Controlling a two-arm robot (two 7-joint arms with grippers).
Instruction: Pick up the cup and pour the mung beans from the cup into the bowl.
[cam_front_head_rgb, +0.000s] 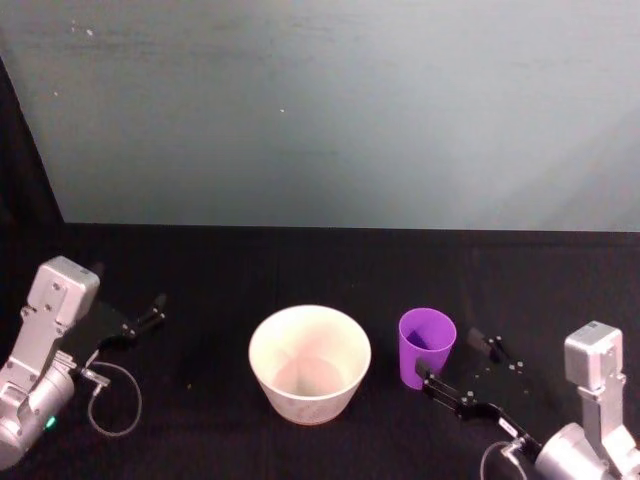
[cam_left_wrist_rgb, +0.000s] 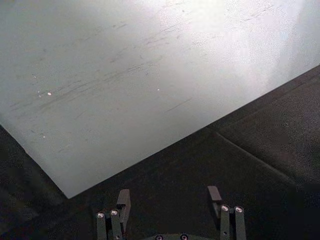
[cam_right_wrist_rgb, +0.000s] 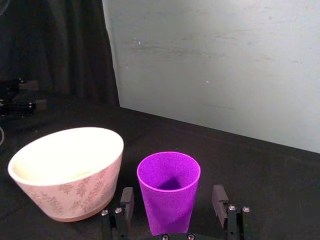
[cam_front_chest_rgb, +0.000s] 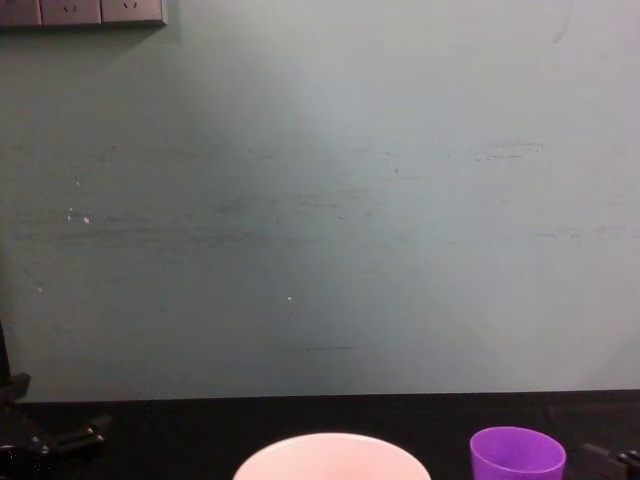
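My right gripper grabs the cup by its side (cam_right_wrist_rgb: 169, 212) next, since this leaves the cup's open rim free to pour the mung beans into the bowl (cam_right_wrist_rgb: 67, 172).
The purple cup (cam_front_head_rgb: 426, 345) stands upright on the black table, just right of the pale bowl (cam_front_head_rgb: 310, 362). My right gripper (cam_front_head_rgb: 452, 358) is open just short of the cup (cam_right_wrist_rgb: 169, 192), which is not yet between its fingers. Those fingers (cam_right_wrist_rgb: 126, 200) are not touching it. The cup's inside is in shadow, and I cannot make out beans. Beside it, the bowl (cam_right_wrist_rgb: 67, 170) has a faint leaf pattern. The chest view catches the bowl rim (cam_front_chest_rgb: 330, 455) and the cup top (cam_front_chest_rgb: 517, 455). My left gripper (cam_front_head_rgb: 150, 312) rests open and empty at the far left.
A grey-green wall (cam_front_head_rgb: 330, 110) rises behind the black table (cam_front_head_rgb: 300, 265). A loose cable loop (cam_front_head_rgb: 115, 400) hangs by the left arm. The left gripper (cam_left_wrist_rgb: 169, 197) faces bare table and wall. A dark curtain (cam_right_wrist_rgb: 55, 45) stands behind the bowl on the left side.
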